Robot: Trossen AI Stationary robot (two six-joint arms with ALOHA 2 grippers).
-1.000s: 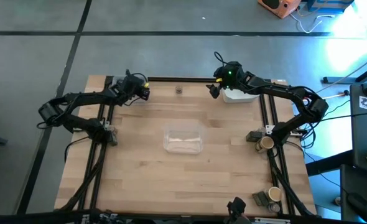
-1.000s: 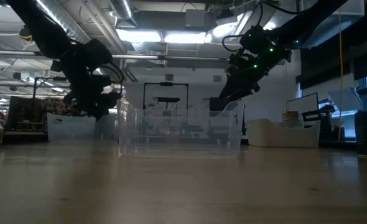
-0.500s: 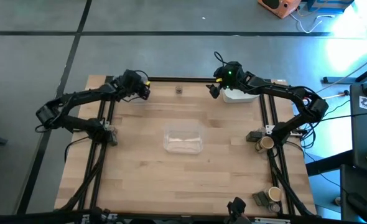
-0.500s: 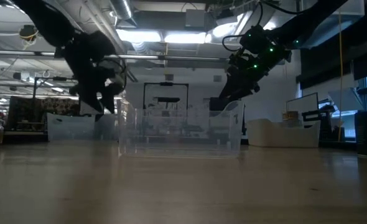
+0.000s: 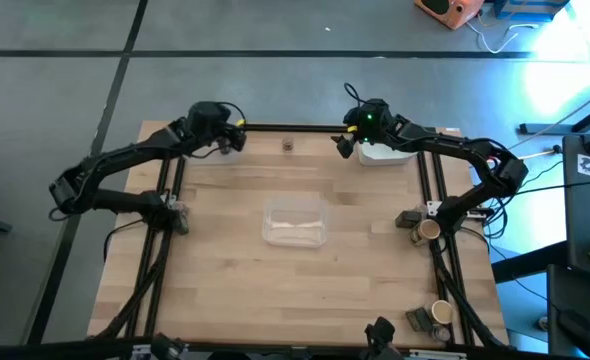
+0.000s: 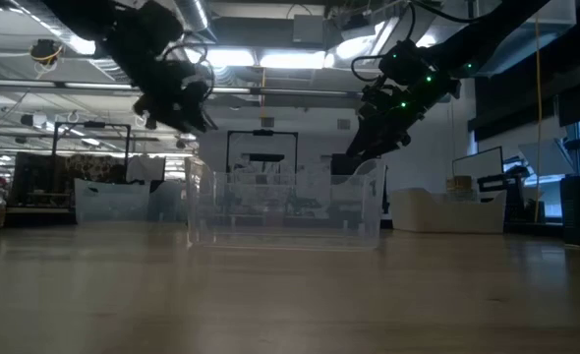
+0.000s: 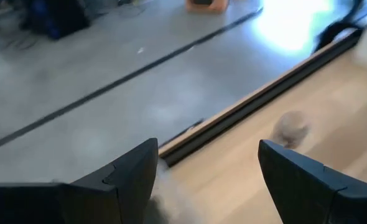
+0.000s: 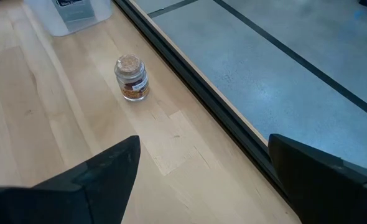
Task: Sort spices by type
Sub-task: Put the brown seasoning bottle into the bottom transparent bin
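Note:
The small spice jar needs to be sorted into the clear tray (image 5: 295,221), so I need to grab it next with my left gripper by its round glass side (image 5: 288,146).
A small spice jar (image 5: 288,145) with a pale round top stands upright on its base near the table's far edge, between my two grippers; it also shows as the jar (image 8: 132,79) and, blurred, as the jar (image 7: 292,127). My left gripper (image 5: 237,140) hangs open above the far left of the table, to the jar's left (image 7: 208,149). My right gripper (image 5: 343,146) hangs open to the jar's right (image 8: 202,143), above the table. Neither has anything between its fingers. More spices stand at the right edge: a tan cylinder (image 5: 428,229) beside a dark one (image 5: 408,219).
A clear tray (image 5: 295,222) sits mid-table. A white tray (image 5: 385,154) lies under my right arm at the far edge. Another clear tray (image 8: 71,12) with a dark thing in it stands at the far left. Two more spices (image 5: 441,311) are near the front right.
My left gripper has risen well above the table and drawn a little toward the far edge, tipping its fingers closer to level. My right arm has kept still.

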